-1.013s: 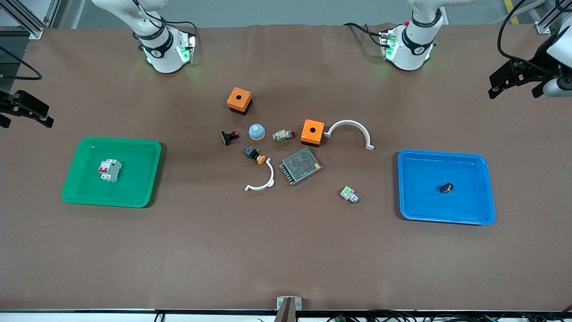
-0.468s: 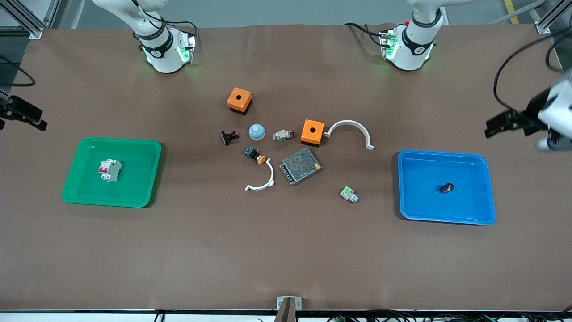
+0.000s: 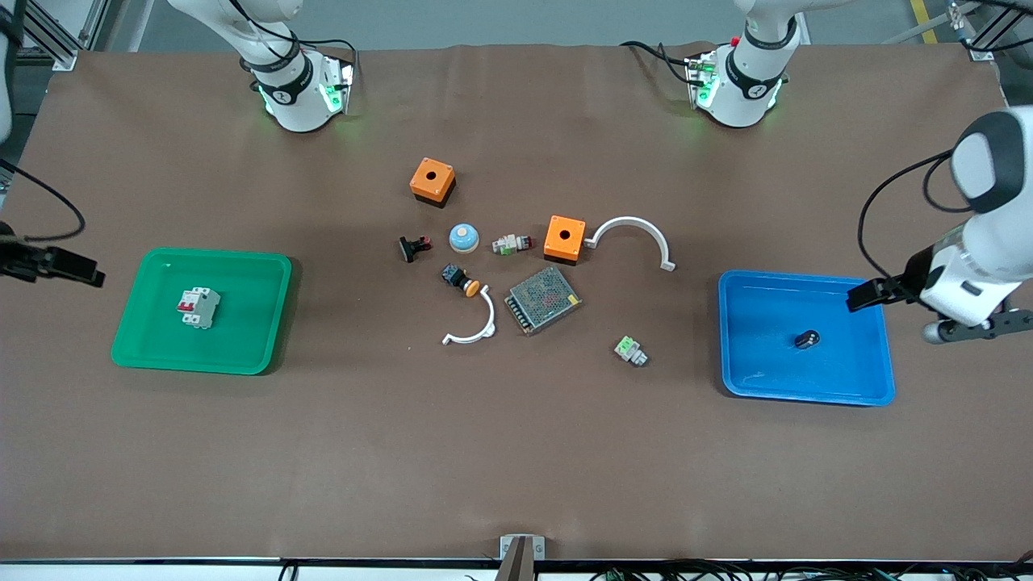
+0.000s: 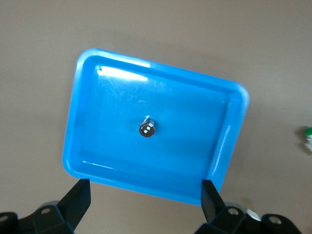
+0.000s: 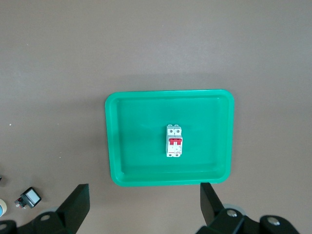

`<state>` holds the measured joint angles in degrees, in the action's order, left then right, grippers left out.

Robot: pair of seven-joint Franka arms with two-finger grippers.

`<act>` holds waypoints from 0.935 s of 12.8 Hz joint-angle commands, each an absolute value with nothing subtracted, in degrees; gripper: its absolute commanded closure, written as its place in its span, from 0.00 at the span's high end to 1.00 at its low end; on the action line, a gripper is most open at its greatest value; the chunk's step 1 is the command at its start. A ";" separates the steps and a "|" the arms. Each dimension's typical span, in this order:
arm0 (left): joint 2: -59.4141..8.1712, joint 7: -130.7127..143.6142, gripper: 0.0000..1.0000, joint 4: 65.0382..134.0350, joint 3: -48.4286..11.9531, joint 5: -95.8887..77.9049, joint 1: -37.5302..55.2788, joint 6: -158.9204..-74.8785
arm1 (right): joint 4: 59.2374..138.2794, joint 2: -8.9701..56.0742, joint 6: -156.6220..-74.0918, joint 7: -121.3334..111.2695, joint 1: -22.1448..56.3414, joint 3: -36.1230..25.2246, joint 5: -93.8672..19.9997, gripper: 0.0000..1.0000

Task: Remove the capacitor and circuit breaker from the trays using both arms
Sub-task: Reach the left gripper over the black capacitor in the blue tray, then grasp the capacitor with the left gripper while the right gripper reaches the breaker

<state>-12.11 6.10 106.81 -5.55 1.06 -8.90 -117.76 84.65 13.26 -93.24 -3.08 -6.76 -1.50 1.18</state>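
I should take the capacitor out of the blue tray [image 3: 807, 398] next, so I should grip it with my left gripper by its stubby cylindrical body [image 3: 806, 339].
The capacitor [image 3: 806, 339], a stubby black cylinder, lies in the blue tray [image 3: 807, 398] and shows in the left wrist view [image 4: 146, 128]. The breaker [image 3: 198, 307], white-grey with red levers, lies flat in the green tray [image 3: 194, 365] and shows in the right wrist view [image 5: 174, 141]. My left gripper [image 3: 892, 311] hangs high over the blue tray's rim [image 4: 146, 185], open and empty [image 4: 145, 204]. My right gripper [image 3: 48, 262] hangs high beside the green tray's rim [image 5: 170, 180], open and empty [image 5: 144, 207].
Mid-table lie two orange boxes [image 3: 432, 181] [image 3: 564, 238], two white arcs [image 3: 633, 238] [image 3: 472, 327], a metal mesh box [image 3: 543, 299], an orange-capped push-button [image 3: 460, 280], a black-red clip [image 3: 413, 247], a pale dome [image 3: 464, 237], a cylindrical switch [image 3: 512, 243] and a green-topped block [image 3: 630, 350].
The left arm has swung in from the table's end to the blue tray's rim. The right gripper has shifted slightly at the table's other end. Capacitor and breaker have not moved.
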 commanded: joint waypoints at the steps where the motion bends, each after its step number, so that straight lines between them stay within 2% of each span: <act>1: -16.42 6.33 1.00 109.59 -5.89 2.20 -11.42 -124.87 | 84.37 13.01 -92.99 -2.46 -7.46 -1.05 1.67 0.97; 4: -23.53 6.33 1.00 109.86 -5.80 2.28 -11.60 -128.83 | 89.19 12.92 -96.22 -3.51 -10.28 -0.97 1.49 0.98; 7: -28.64 7.29 0.97 109.60 -5.80 2.64 -12.04 -135.42 | 99.81 11.69 -105.43 -4.31 -11.07 -0.97 1.49 0.99; 9: -29.70 8.52 0.93 109.34 -5.80 2.64 -11.87 -135.88 | 108.16 9.50 -112.64 -4.48 -11.51 -0.97 1.49 0.99; 12: -30.93 8.70 0.82 109.25 -5.80 2.64 -11.78 -136.40 | 114.76 9.58 -119.07 -4.57 -12.91 -0.88 1.41 0.99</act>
<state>-30.25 7.17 109.88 -5.64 1.07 -11.78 -135.89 108.43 13.09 -115.26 -3.92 -11.11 -1.63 1.19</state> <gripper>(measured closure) 0.106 0.009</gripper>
